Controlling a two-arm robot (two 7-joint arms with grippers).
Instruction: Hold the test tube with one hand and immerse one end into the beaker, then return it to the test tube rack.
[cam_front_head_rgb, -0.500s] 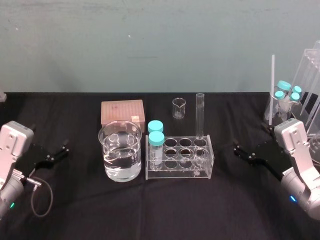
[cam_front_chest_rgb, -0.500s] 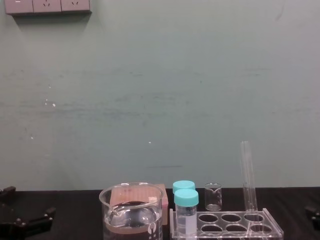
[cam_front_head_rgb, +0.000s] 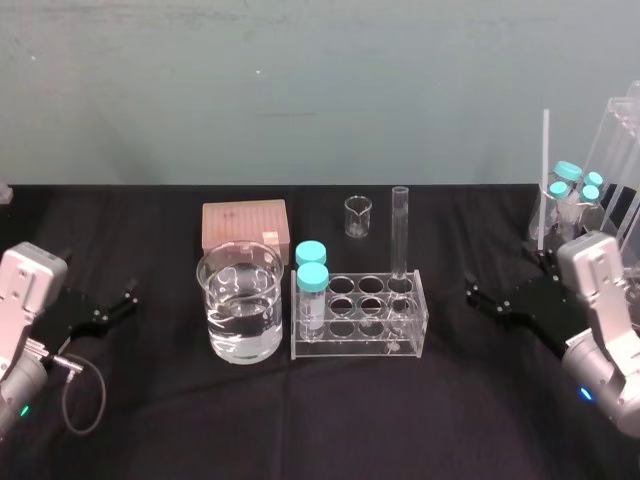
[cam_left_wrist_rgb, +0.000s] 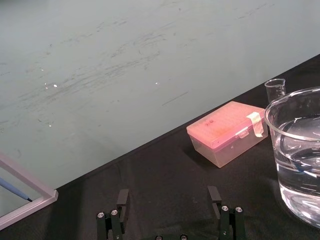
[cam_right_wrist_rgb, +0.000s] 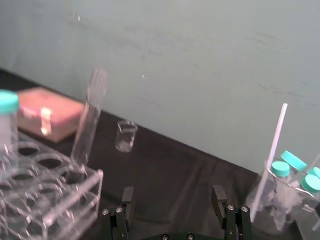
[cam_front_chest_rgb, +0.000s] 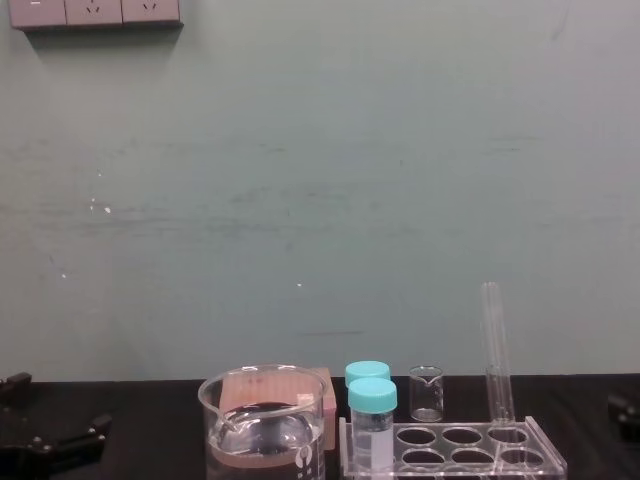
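My right gripper picks up the test tube by its bare upper part (cam_right_wrist_rgb: 94, 95) next, since the rack's hole closes around the lower end of the test tube (cam_right_wrist_rgb: 89, 120).
The test tube (cam_front_head_rgb: 400, 235) stands upright in a back-right hole of the clear test tube rack (cam_front_head_rgb: 350, 348) at mid-table. Left of the rack is the large beaker (cam_front_head_rgb: 215, 300), partly filled with clear liquid. My right gripper (cam_front_head_rgb: 485, 300) hovers open and empty to the right of the rack, pointing past it, toward the back; the right wrist view shows its spread fingers (cam_right_wrist_rgb: 127, 197) with the test tube (cam_right_wrist_rgb: 89, 120) and rack (cam_right_wrist_rgb: 75, 200) off to the left. My left gripper (cam_front_head_rgb: 115, 305) is open and empty at the far left, with the beaker (cam_left_wrist_rgb: 300, 150) off to its side.
A pink tip box (cam_front_head_rgb: 245, 225) sits behind the beaker and a tiny beaker (cam_front_head_rgb: 358, 216) behind the rack. Two teal-capped vials (cam_front_head_rgb: 312, 290) stand in the rack's left holes. More teal-capped vials (cam_front_head_rgb: 570, 190) and a clear stand crowd the far right. A cable (cam_front_head_rgb: 80, 390) loops by the left arm.
My right arm has shifted slightly and its gripper has risen a little, moving toward the rack. The left arm and the glassware have not moved.
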